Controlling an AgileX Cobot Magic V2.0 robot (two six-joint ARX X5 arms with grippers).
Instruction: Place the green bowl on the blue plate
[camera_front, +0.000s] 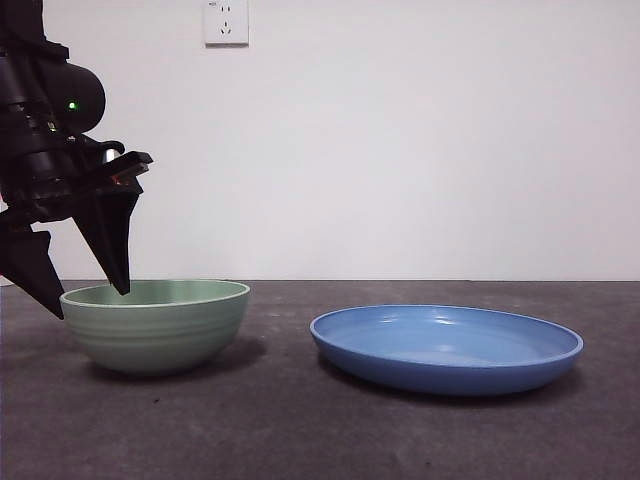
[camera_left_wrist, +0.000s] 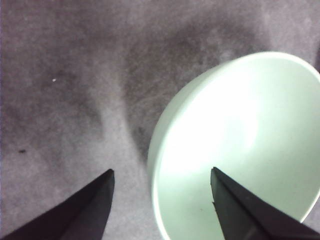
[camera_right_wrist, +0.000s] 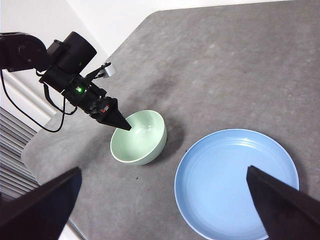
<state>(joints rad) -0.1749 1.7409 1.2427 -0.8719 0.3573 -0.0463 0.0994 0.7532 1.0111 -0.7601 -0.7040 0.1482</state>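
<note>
My left gripper next needs to grab the green bowl by its rim (camera_front: 78, 297) to put the bowl on the blue plate (camera_front: 445, 345).
The green bowl (camera_front: 160, 325) (camera_right_wrist: 142, 137) stands upright on the dark table at the left. To its right, a short gap away, lies the blue plate (camera_front: 445, 345) (camera_right_wrist: 235, 185) with nothing on it. My left gripper (camera_front: 90, 300) (camera_left_wrist: 161, 172) is open and straddles the bowl's (camera_left_wrist: 250, 135) left rim, one jaw inside and one outside. Whether the jaws touch the rim I cannot tell. My right gripper (camera_right_wrist: 163, 169) hangs open and high above the table, holding nothing, and looks down on both dishes.
A white wall socket (camera_front: 225, 20) sits high on the back wall. The table's rounded left edge (camera_right_wrist: 37, 145) runs close to the bowl. The left arm's black cables (camera_right_wrist: 30, 117) hang beyond that edge.
</note>
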